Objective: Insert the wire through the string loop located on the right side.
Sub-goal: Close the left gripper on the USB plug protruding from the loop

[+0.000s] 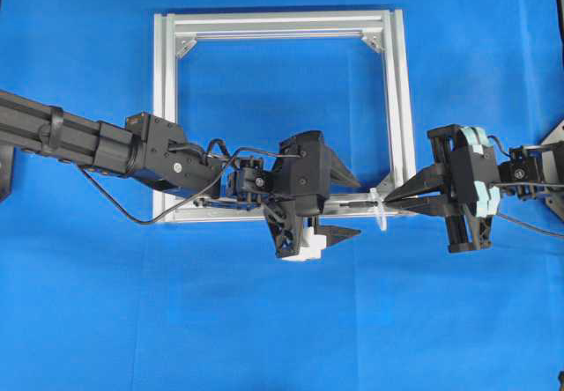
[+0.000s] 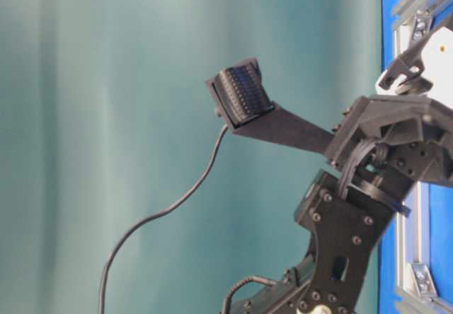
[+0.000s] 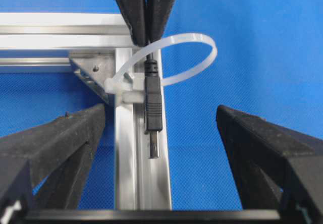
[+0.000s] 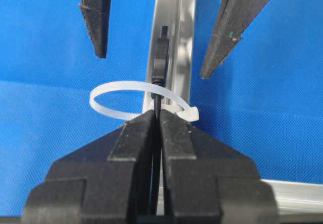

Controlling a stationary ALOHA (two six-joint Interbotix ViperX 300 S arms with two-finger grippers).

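Note:
The left gripper should grab the plug's protruding black body [image 3: 153, 112] next, because the string loop and the right gripper crowd the wire behind the plug.
The string loop [image 3: 203, 41] is a white tie ring standing on the silver frame's near bar [image 3: 126, 173], by its right corner [image 1: 381, 211]. The wire's black plug [image 3: 153, 108] with its silvery tip pokes through the ring [image 4: 108, 105] toward the left gripper. My right gripper [image 4: 157, 115] is shut on the wire [image 4: 157, 103] just behind the ring, and in the overhead view it [image 1: 389, 199] sits at the corner. My left gripper [image 3: 159, 151] stands open, its fingers [image 3: 65, 143] on either side of the bar, with the plug's tip already between them but apart from them [image 1: 357, 207].
The square aluminium frame [image 1: 282, 23] lies on blue cloth, with triangular corner brackets [image 1: 186, 47]. The left arm [image 1: 88, 140] reaches across the frame's lower left; its thicker black cable [image 1: 115, 199] hangs over the cloth. The right arm [image 1: 529, 171] comes in from the right edge.

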